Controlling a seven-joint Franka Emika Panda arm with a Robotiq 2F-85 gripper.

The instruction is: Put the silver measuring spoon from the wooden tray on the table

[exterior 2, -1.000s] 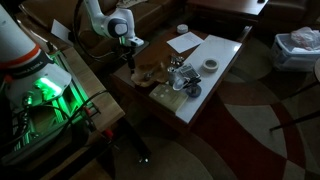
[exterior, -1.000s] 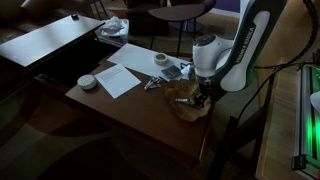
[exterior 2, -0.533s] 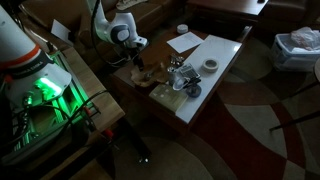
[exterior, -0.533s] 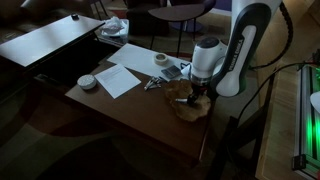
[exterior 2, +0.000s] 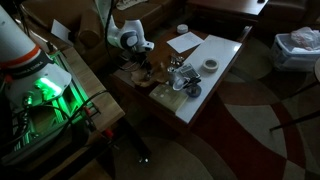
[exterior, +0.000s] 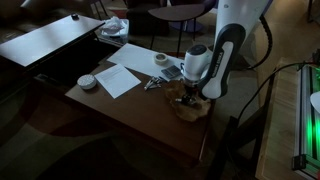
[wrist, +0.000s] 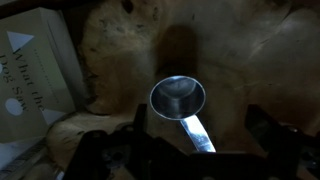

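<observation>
It isn't time to close yet: my fingers stop short of the spoon's bowl, and handle [wrist: 197,134] shows between them. My gripper should first lower about 3 cm and move about 1 cm back toward my base, and then close on the spoon.
The silver measuring spoon [wrist: 178,98] lies on the wooden tray [wrist: 245,50], with its round bowl up in the wrist view and its short handle running down toward the camera. My gripper [wrist: 200,135] hangs just above it and is open, with one dark finger [wrist: 135,128] on each side of the handle and neither touching it. In both exterior views the gripper [exterior: 187,95] [exterior 2: 136,63] points down over the tray [exterior: 192,108] [exterior 2: 142,76], which sits near the edge of the reddish-brown table [exterior: 130,118]. The spoon is too small to make out there.
A white paper sheet [exterior: 120,78], a cluster of silver utensils [exterior: 155,83], a tape roll [exterior: 161,60] and a small round white object [exterior: 87,82] lie on the table. A book lies beside the tray.
The arm has swung over the tray and the gripper has come down closer to the spoon. The spoon and tray have not moved.
</observation>
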